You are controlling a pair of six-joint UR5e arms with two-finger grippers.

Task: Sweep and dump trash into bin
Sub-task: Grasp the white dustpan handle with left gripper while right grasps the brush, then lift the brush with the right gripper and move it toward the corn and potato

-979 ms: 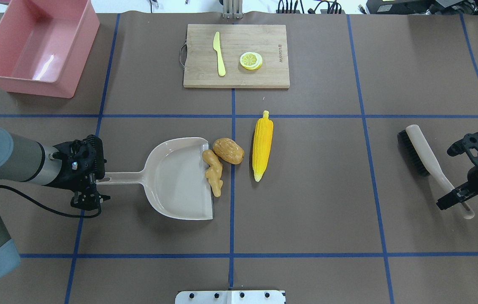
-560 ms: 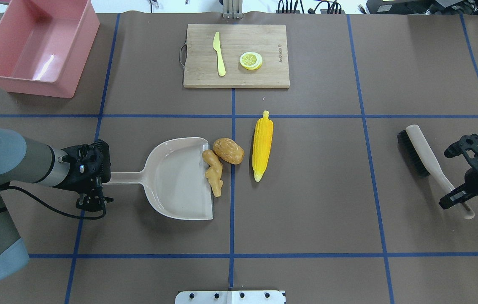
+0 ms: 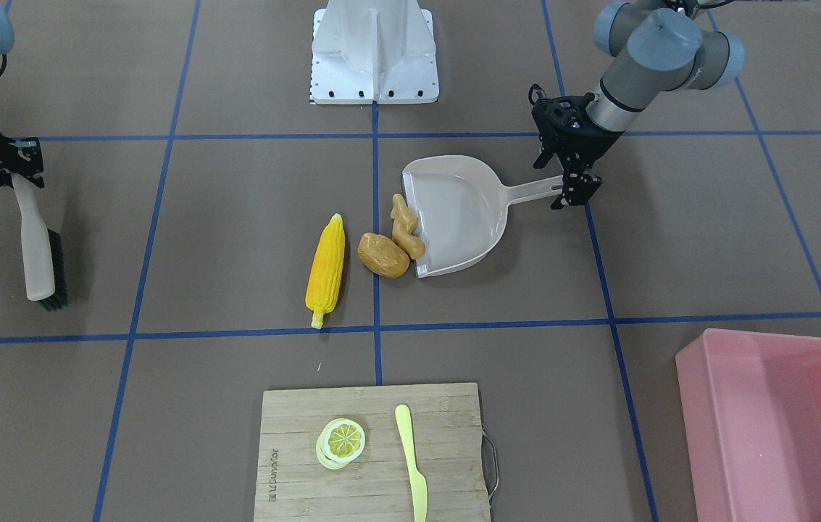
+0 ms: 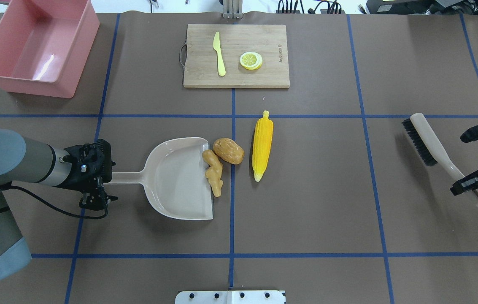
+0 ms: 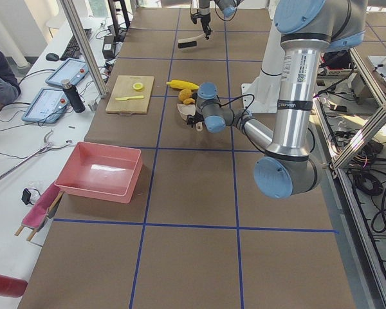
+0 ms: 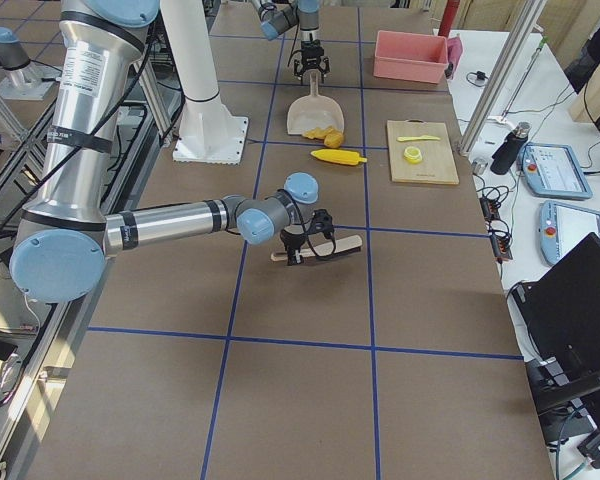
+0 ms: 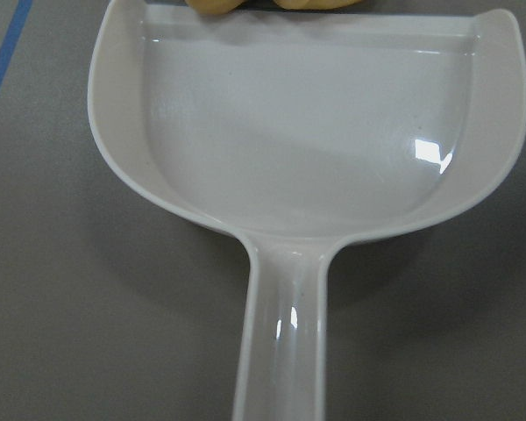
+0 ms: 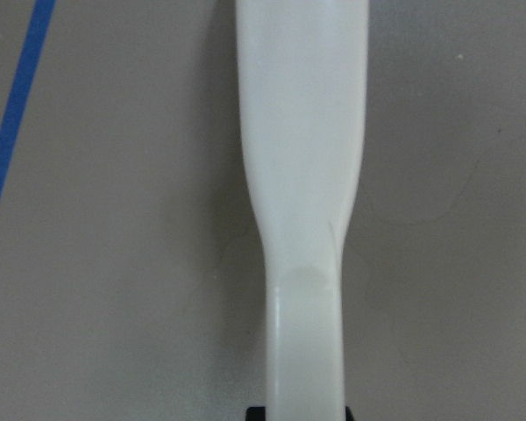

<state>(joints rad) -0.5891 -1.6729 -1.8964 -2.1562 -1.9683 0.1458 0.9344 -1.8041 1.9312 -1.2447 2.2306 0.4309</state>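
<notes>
The white dustpan has to scoop up the trash and be dumped into the bin [image 3: 774,417], so my left gripper needs to grab the dustpan by its handle [image 3: 531,191] next.
The yellow corn cob [image 4: 262,145] lies at mid-table. The brown potato [image 4: 228,150] and the tan ginger root [image 4: 213,171] lie at the open lip of the white dustpan [image 4: 175,181], the ginger partly on the lip. My left gripper [image 4: 99,179] is open, its jaws straddling the end of the dustpan handle [image 7: 280,351]. My right gripper [image 4: 473,190] is shut on the handle of a black-bristled brush [image 4: 426,139], held off the table at the far right. The pink bin [image 4: 32,86] stands empty at the back left.
A wooden cutting board [image 4: 264,42] at the back centre carries a yellow-green knife [image 4: 219,55] and a lemon slice [image 4: 251,60]. A white base plate [image 4: 230,297] sits at the near edge. Blue tape lines cross the brown table.
My left gripper has come down a little over the end of the dustpan handle. My right gripper has lifted the brush and carried it back and to the right. The trash and dustpan have not moved.
</notes>
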